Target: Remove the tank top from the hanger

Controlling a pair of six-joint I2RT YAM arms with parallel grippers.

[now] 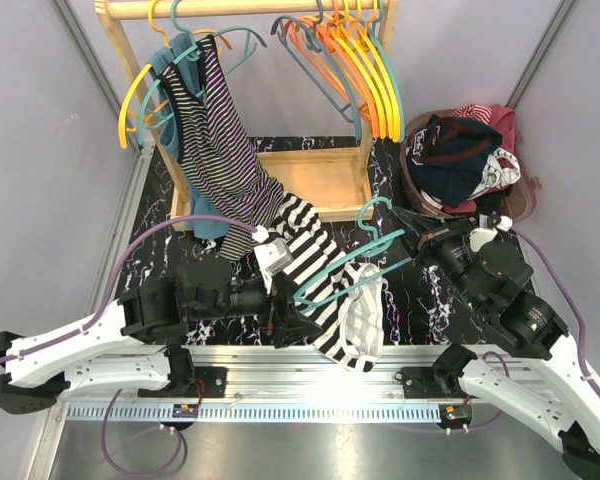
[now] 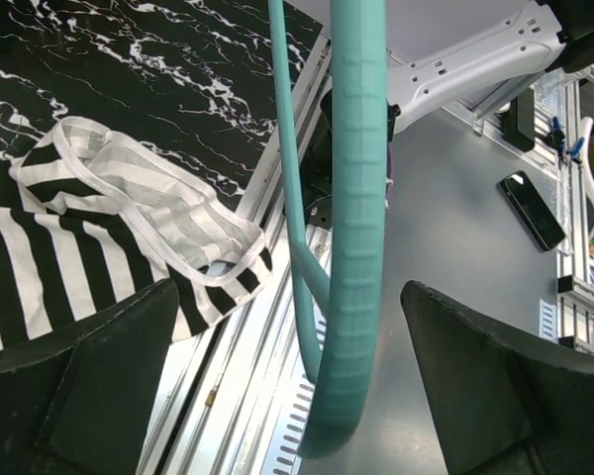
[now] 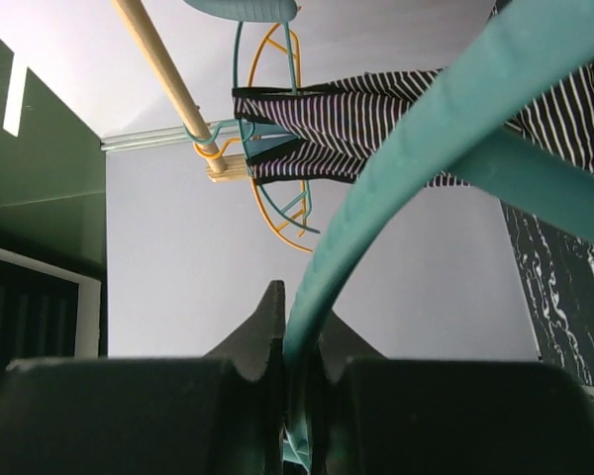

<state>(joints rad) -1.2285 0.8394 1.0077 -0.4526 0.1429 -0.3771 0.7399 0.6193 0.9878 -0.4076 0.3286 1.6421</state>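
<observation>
The hanger's rounded near end lies free between my left gripper's open fingers, so closing now would catch the hanger, and it is time to close.
The black-and-white striped tank top (image 1: 315, 262) lies spread on the marble table, its white-trimmed straps (image 1: 365, 322) hanging at the front edge. Above it hovers a teal hanger (image 1: 352, 270). My right gripper (image 1: 412, 240) is shut on the hanger close to its hook, seen pinched between the jaws in the right wrist view (image 3: 302, 341). My left gripper (image 1: 295, 325) is open at the hanger's near end. In the left wrist view the bare hanger arm (image 2: 356, 218) passes between the spread fingers (image 2: 79, 386) without touching them, and the tank top (image 2: 109, 228) lies below to the left.
A wooden rack (image 1: 250, 8) at the back carries orange hangers (image 1: 365, 60) and a thin-striped dark garment (image 1: 215, 140) on a teal hanger. A pile of clothes (image 1: 465, 155) sits at the back right. The aluminium rail (image 1: 310, 355) runs along the table's front edge.
</observation>
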